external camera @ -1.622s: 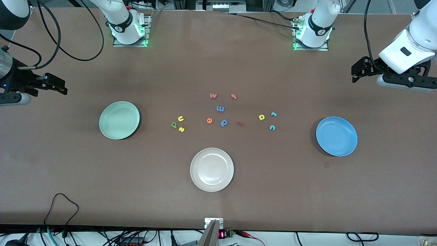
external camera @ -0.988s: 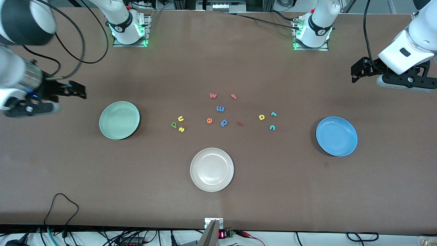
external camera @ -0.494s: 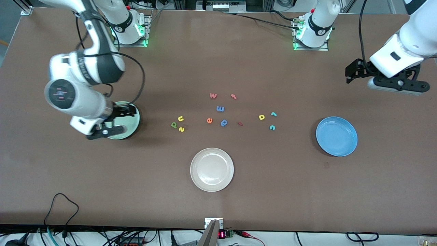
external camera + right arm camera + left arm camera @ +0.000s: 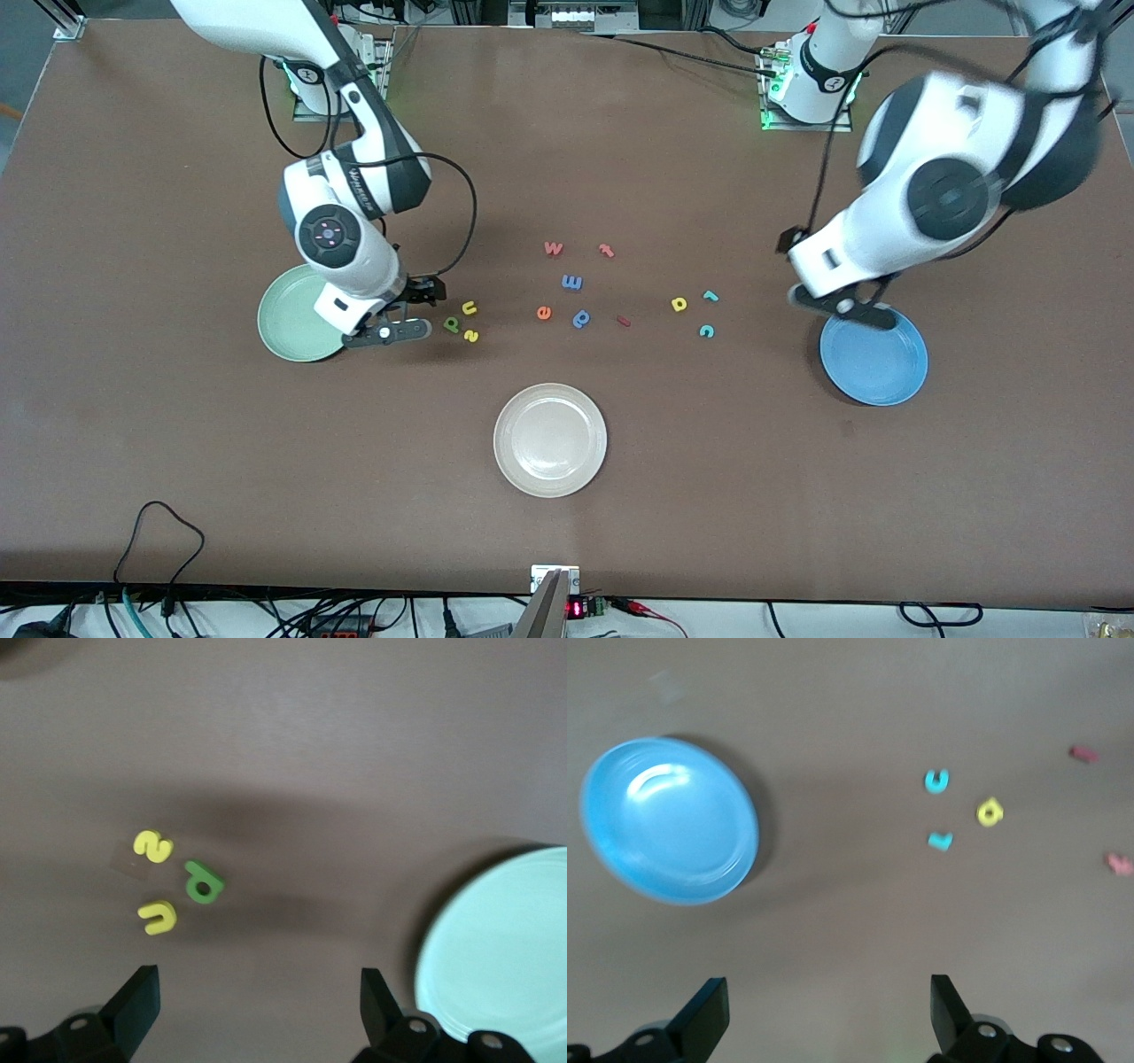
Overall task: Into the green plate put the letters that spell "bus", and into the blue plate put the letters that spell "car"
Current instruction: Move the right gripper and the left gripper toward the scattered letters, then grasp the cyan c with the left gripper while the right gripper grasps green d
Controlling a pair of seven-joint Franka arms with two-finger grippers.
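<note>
The teal "c" needs to go into the blue plate [image 4: 877,363], so my left gripper should grip it by its curved back [image 4: 707,329] next.
The green "b" [image 4: 451,325], yellow "u" [image 4: 469,308] and yellow "s" [image 4: 471,336] lie close together on the table beside the green plate [image 4: 288,328]. My right gripper [image 4: 427,291] hangs open and empty between that plate and these letters. In its wrist view the "b" [image 4: 203,881], "u" [image 4: 159,917] and "s" [image 4: 152,846] lie ahead of the open gripper [image 4: 257,992]. The yellow "a" [image 4: 679,304], teal "r" [image 4: 710,295] and teal "c" [image 4: 706,330] lie beside the blue plate [image 4: 877,363]. My left gripper [image 4: 787,241] is open and empty between them.
A cream plate [image 4: 550,439] sits nearer the front camera. In the middle lie an orange "w" [image 4: 553,248], red "t" [image 4: 607,251], blue "m" [image 4: 571,283], orange "e" [image 4: 544,312], blue "p" [image 4: 581,318] and a dark red piece [image 4: 624,321].
Both arms have swung in from the table's ends: the right gripper crossed the green plate to the "bus" letters, and the left gripper came to the blue plate's edge. No letter has moved.
</note>
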